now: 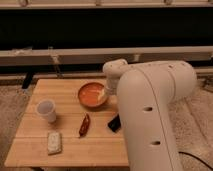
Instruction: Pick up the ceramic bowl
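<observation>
The gripper will grab the ceramic bowl by its rim (105, 88) to lift it off the table.
The ceramic bowl (91, 95), orange-red and shallow, rests on the wooden table (35, 150) toward its back right. The gripper (105, 92) hangs from the white wrist at the bowl's right rim, and a pale finger shows over the rim's inner edge. Its jaws stand open, and the bowl still rests on the table. The bulky white arm (150, 115) hides the rest of the gripper and the table's right side.
A translucent white cup (46, 110) stands at the left of the table. A dark red oblong item (84, 125) lies in the middle, a white packet (54, 142) near the front left, and a black object (114, 123) beside the arm. A dark bench or rail runs behind.
</observation>
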`<action>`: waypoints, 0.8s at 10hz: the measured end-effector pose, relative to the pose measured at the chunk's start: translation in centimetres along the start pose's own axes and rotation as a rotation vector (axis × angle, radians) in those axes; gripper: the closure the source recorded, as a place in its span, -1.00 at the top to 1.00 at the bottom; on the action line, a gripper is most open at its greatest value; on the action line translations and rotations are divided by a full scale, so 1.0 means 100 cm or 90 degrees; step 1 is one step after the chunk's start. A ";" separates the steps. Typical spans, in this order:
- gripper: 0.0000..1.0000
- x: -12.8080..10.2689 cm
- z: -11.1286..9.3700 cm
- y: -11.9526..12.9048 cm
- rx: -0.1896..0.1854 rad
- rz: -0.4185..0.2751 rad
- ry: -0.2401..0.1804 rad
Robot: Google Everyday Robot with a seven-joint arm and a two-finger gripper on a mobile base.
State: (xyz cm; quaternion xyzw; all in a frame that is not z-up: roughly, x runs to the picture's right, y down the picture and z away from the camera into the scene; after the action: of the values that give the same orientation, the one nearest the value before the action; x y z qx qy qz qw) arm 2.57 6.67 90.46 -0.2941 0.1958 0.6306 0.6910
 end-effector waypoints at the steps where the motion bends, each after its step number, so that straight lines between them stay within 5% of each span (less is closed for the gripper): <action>1: 0.38 0.001 0.007 -0.001 0.004 0.002 0.005; 6: -0.66 -0.003 0.019 0.002 0.007 0.007 0.011; 8: -0.79 -0.003 0.021 0.003 0.006 0.008 0.013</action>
State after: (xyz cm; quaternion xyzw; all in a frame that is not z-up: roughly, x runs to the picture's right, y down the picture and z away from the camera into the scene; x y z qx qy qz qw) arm 2.03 7.80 92.20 -0.2957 0.2076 0.6313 0.6862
